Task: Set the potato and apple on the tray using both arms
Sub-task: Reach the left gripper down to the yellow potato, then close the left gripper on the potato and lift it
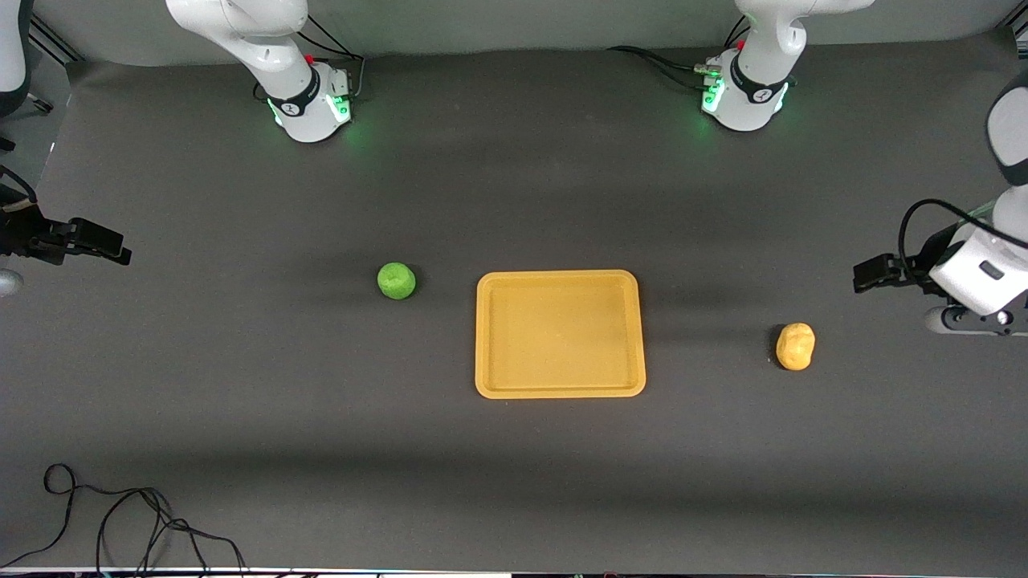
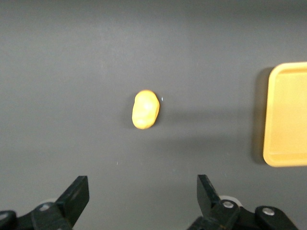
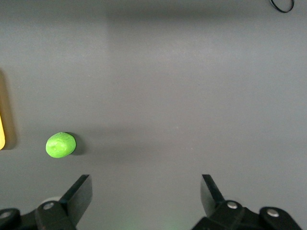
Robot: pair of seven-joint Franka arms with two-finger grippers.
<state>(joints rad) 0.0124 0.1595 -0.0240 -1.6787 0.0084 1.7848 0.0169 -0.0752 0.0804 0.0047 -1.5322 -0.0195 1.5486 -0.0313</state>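
My left gripper needs to place the potato on the tray (image 1: 560, 275), so next it should grab the potato's rounded middle (image 1: 796, 347).
The yellow-orange tray (image 1: 560, 275) lies empty in the middle of the table. The green apple (image 1: 397, 281) sits on the mat beside it, toward the right arm's end. The yellow-tan potato (image 1: 795, 346) lies on the mat toward the left arm's end. My left gripper (image 1: 866, 273) is open and empty over bare mat close to the potato. My right gripper (image 1: 112, 245) is open and empty over bare mat at the right arm's end. The left wrist view shows its gripper (image 2: 143, 191), the potato (image 2: 145, 109) and the tray (image 2: 288, 115). The right wrist view shows its gripper (image 3: 145, 191) and the apple (image 3: 60, 144).
A loose black cable (image 1: 120, 522) lies on the mat near the front camera at the right arm's end. The two arm bases (image 1: 309, 104) (image 1: 743, 100) stand along the table's edge farthest from that camera.
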